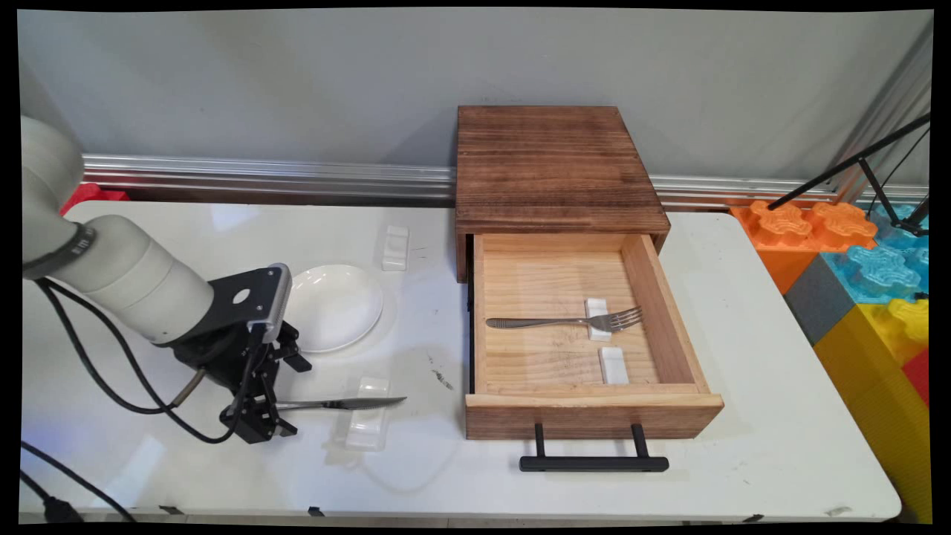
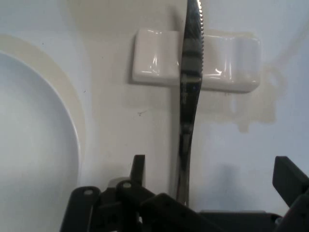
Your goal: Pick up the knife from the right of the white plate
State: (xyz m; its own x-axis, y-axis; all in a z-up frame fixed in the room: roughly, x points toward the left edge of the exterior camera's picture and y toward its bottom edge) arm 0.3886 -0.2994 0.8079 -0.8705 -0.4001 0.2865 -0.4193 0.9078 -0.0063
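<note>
The robot's gripper should next take hold of the steel knife by its handle (image 1: 299, 405). Then the robot will lay the knife on the spare rest in the drawer (image 1: 613, 365).
My black gripper (image 1: 261, 420) is down at the table's front left, open, with its fingers (image 2: 138, 168) standing wide on either side of the handle of a steel knife (image 1: 342, 403). The knife (image 2: 189, 92) lies with its serrated blade across a white ceramic rest (image 1: 369, 420), handle end toward me. In the hand view the rest (image 2: 227, 67) sits just beyond the fingers, and neither finger touches the handle. A white plate (image 1: 336, 306) lies close behind the gripper; its rim (image 2: 72, 125) fills the hand view's left.
A dark wooden box (image 1: 553, 167) stands at the back centre, its light wood drawer (image 1: 591, 412) pulled out with a black handle (image 1: 593, 463). Inside, a fork (image 1: 565, 322) lies on a white rest (image 1: 598, 331), with a second rest (image 1: 614, 365) beside it. Another rest (image 1: 395, 247) sits behind the plate. Foam blocks (image 1: 869, 275) stand to the right.
</note>
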